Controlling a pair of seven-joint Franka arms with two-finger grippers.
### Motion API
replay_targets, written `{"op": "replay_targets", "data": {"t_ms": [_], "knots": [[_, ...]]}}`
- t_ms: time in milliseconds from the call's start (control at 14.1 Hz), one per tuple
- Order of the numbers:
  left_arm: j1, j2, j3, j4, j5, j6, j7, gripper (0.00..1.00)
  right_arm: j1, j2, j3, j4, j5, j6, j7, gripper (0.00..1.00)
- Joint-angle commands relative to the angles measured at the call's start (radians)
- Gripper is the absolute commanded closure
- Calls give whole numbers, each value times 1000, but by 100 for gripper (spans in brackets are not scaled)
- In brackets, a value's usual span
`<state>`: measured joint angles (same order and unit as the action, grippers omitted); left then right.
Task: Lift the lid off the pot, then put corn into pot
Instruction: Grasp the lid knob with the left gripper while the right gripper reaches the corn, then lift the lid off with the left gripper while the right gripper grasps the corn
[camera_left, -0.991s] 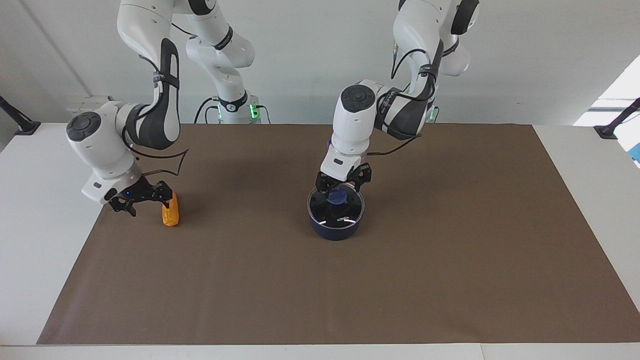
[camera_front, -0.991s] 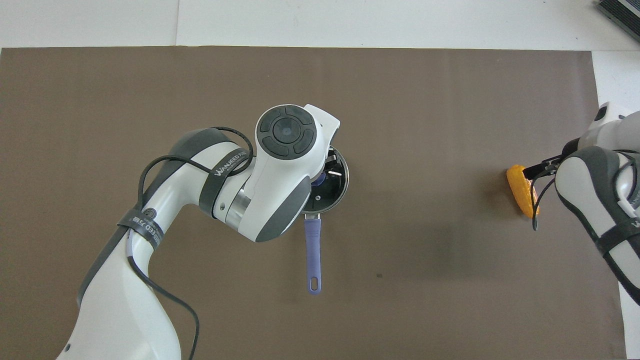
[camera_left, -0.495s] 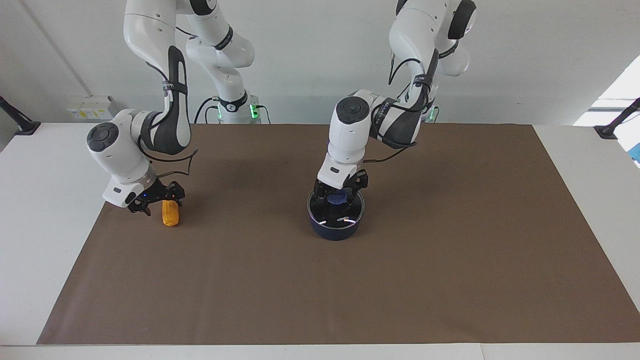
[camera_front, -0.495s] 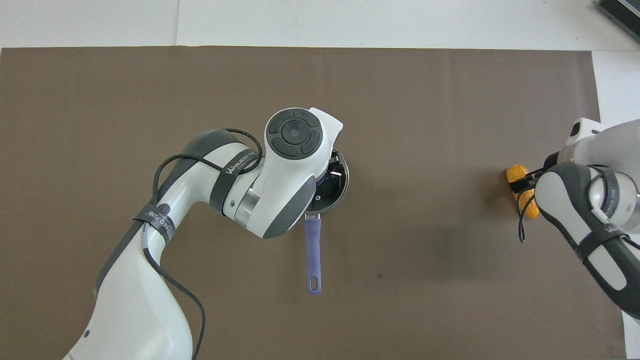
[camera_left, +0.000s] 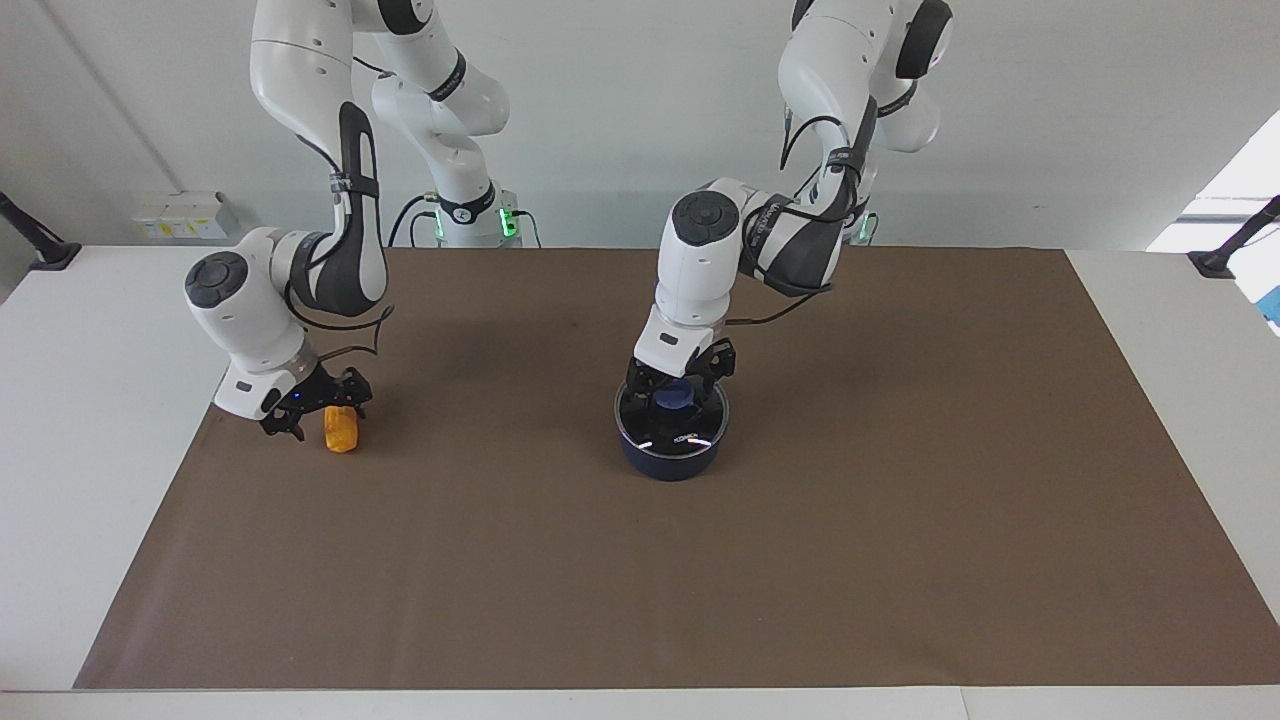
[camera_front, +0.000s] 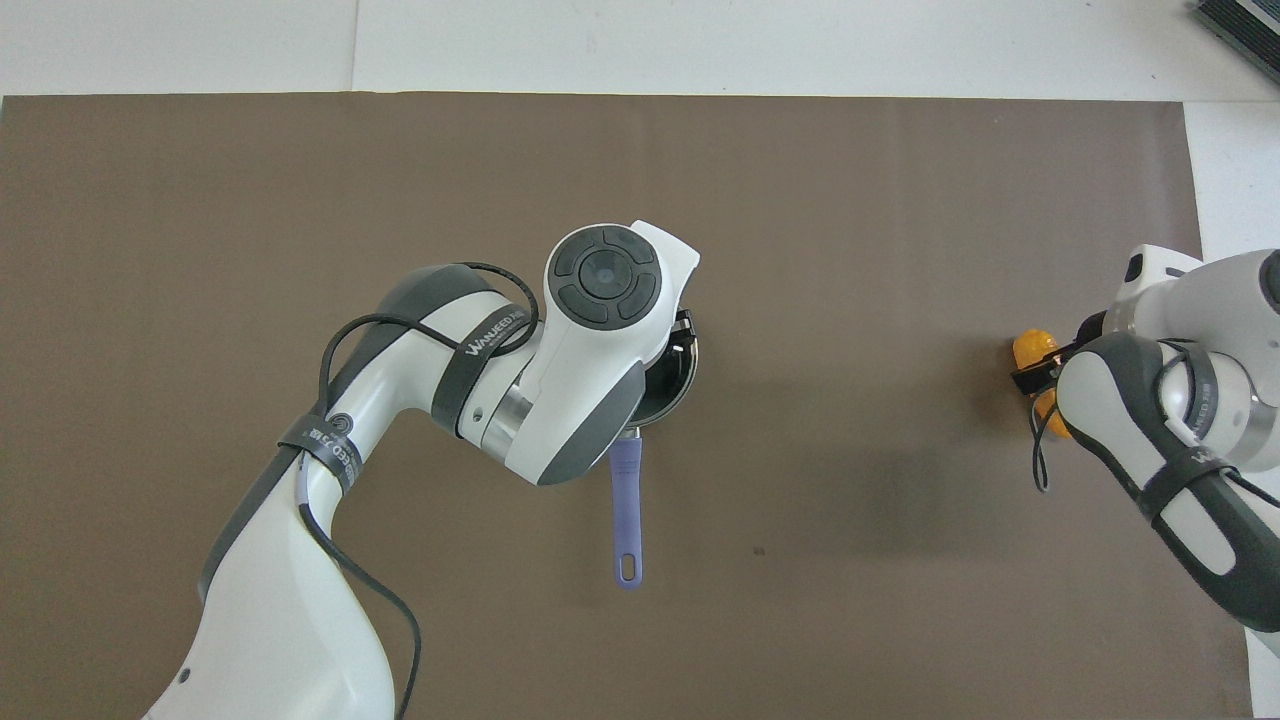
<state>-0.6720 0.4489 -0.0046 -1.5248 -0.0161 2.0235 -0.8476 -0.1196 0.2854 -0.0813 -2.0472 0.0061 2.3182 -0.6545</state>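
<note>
I should pick up the lid by its narrow blue knob next with my left gripper. The glass lid (camera_front: 683, 372) is too wide for the fingers.
The dark navy pot (camera_left: 668, 462) stands mid-table with the glass lid (camera_left: 692, 433) on it. Its blue handle (camera_front: 626, 510) points toward the robots. My left gripper (camera_left: 677, 386) is down on the lid, open, with a finger on either side of the blue knob (camera_left: 676, 401). In the overhead view the left arm hides most of the lid (camera_front: 683, 372). The yellow-orange corn (camera_left: 341, 432) lies on the mat toward the right arm's end. My right gripper (camera_left: 322, 408) is low over the corn's middle, open. In the overhead view only part of the corn (camera_front: 1029, 350) shows.
A brown mat (camera_left: 640, 580) covers most of the white table (camera_left: 90, 400). The corn lies close to the mat's edge at the right arm's end.
My left gripper has come down around the lid's knob. My right gripper has moved in over the corn and lowered. The pot, lid and corn have not moved.
</note>
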Motion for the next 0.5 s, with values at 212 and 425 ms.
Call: {"op": "replay_targets", "data": {"t_ms": [212, 425], "knots": [[-18, 11, 17, 18, 15, 4, -18, 39, -5, 3, 3, -13, -9, 43, -5, 31], [-18, 11, 17, 20, 15, 4, -24, 70, -5, 8, 2, -7, -9, 52, 4, 86]]}}
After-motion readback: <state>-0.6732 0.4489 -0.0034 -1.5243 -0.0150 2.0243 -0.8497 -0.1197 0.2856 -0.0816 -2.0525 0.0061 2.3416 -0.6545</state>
